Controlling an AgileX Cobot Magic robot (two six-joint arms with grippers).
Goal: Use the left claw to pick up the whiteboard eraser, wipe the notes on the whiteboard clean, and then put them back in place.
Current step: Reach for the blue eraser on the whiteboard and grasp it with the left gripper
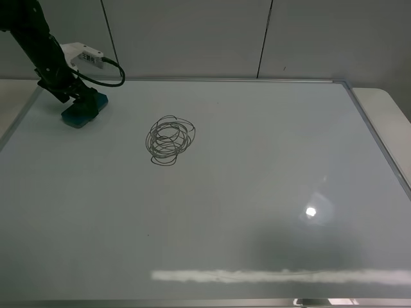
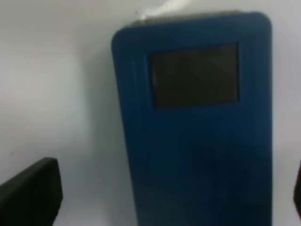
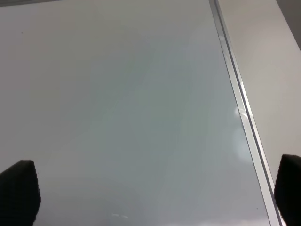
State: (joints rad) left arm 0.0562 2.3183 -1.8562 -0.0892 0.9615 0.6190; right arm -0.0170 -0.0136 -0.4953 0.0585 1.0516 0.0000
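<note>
My left gripper's open fingers reach down beside the blue eraser's long sides on the whiteboard and would hold it, so my left gripper needs to close now.
The whiteboard eraser (image 1: 78,117) is a teal-blue block lying on the whiteboard (image 1: 257,192) at its far left corner. The left claw (image 1: 80,102) is down over it. In the left wrist view the eraser (image 2: 197,141) fills the frame, and the left claw (image 2: 164,193) is open, with one finger (image 2: 28,193) standing clear of the eraser's side and the other only just showing at the frame edge. The notes (image 1: 169,140), a tangle of dark pen loops, lie to the right of the eraser. My right gripper (image 3: 155,193) is open and empty over bare board.
The board's silver frame (image 3: 235,84) runs along the right side, with a pale table surface (image 1: 385,109) beyond it. A white box module (image 1: 83,56) and looping cable hang off the left arm. Light glare sits on the near right of the board.
</note>
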